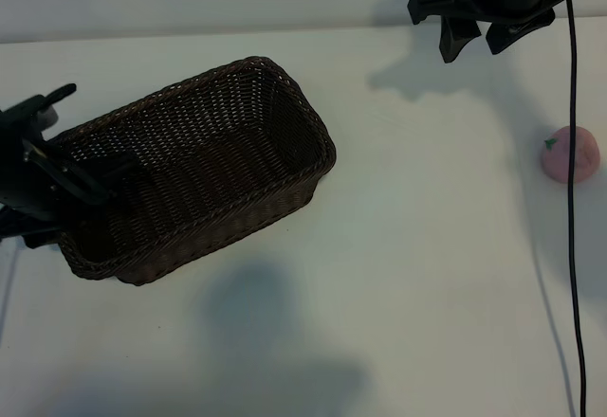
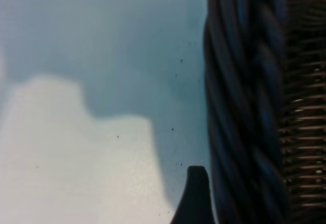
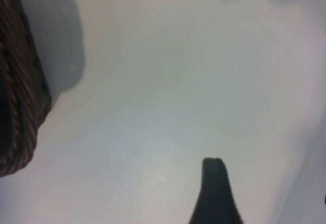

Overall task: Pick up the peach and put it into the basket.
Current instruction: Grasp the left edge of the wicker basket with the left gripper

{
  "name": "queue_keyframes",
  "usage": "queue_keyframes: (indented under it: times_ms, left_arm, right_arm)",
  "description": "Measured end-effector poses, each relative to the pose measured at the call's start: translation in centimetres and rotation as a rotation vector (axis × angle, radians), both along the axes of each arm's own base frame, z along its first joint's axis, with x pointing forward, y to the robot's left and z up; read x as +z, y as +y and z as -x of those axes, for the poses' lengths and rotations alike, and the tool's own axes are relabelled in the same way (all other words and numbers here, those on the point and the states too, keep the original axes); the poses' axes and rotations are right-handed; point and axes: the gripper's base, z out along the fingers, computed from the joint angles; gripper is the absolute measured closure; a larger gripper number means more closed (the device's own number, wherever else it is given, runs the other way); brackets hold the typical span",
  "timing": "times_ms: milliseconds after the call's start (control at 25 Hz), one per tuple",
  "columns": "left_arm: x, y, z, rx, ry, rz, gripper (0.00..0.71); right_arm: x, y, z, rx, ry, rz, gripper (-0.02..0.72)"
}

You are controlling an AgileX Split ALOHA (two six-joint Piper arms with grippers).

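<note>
I will next grab the basket with my left gripper by the thin braided rim (image 1: pixel 63 138) (image 2: pixel 247 102) of its end. The basket is far too wide for my fingers.
The peach (image 1: pixel 569 154), small, pale pink and with a green leaf, lies on the white table near the right edge. The dark-brown wicker basket (image 1: pixel 285 85) sits left of centre and holds nothing. My left gripper (image 1: pixel 76 190) is at the basket's left end, open, with one finger reaching inside over the end wall. In the left wrist view one finger (image 2: pixel 196 198) stands just beside the braided rim (image 2: pixel 239 102). My right gripper (image 1: pixel 474 45) hangs open and empty at the back right, behind and left of the peach. The right wrist view shows one finger (image 3: pixel 214 183) and a basket corner (image 3: pixel 20 107), no peach.
A black cable (image 1: pixel 573 208) hangs down the right side, passing just in front of the peach. The white table (image 1: pixel 408 275) stretches bare between basket and peach. The arms' shadows fall on the front and back of the table.
</note>
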Motion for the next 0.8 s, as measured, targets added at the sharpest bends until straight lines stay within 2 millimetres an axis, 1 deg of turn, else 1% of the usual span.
queue_keyframes:
  times_ms: [120,200,240,320,440,480,520,800]
  left_arm:
    - [-0.53,0.03,-0.17,0.004,0.009,0.006,0.135]
    - [-0.55,0.03,-0.19,0.004,0.007,0.005,0.175]
    - [-0.54,0.02,-0.19,0.003,0.007,0.006,0.215]
    - [-0.54,0.02,-0.19,0.003,0.007,0.006,0.333]
    - [-0.54,0.01,-0.21,0.003,0.004,0.007,0.558]
    - [-0.51,0.00,-0.27,0.012,-0.001,0.013,0.602]
    - [-0.49,-0.02,-0.33,0.017,-0.008,0.016,0.611]
    - [-0.45,-0.09,-0.33,0.008,-0.011,0.022,0.611]
  right_arm:
    - [0.00,0.00,0.00,0.000,0.000,0.000,0.208]
    - [0.00,0.00,0.00,0.000,0.000,0.000,0.208]
    - [0.00,0.00,0.00,0.000,0.000,0.000,0.208]
    - [0.00,0.00,0.00,0.000,0.000,0.000,0.208]
    - [0.00,0.00,0.00,0.000,0.000,0.000,0.208]
    - [0.00,0.00,0.00,0.000,0.000,0.000,0.208]
    - [0.00,0.00,0.00,0.000,0.000,0.000,0.208]
    - [0.00,0.00,0.00,0.000,0.000,0.000,0.208]
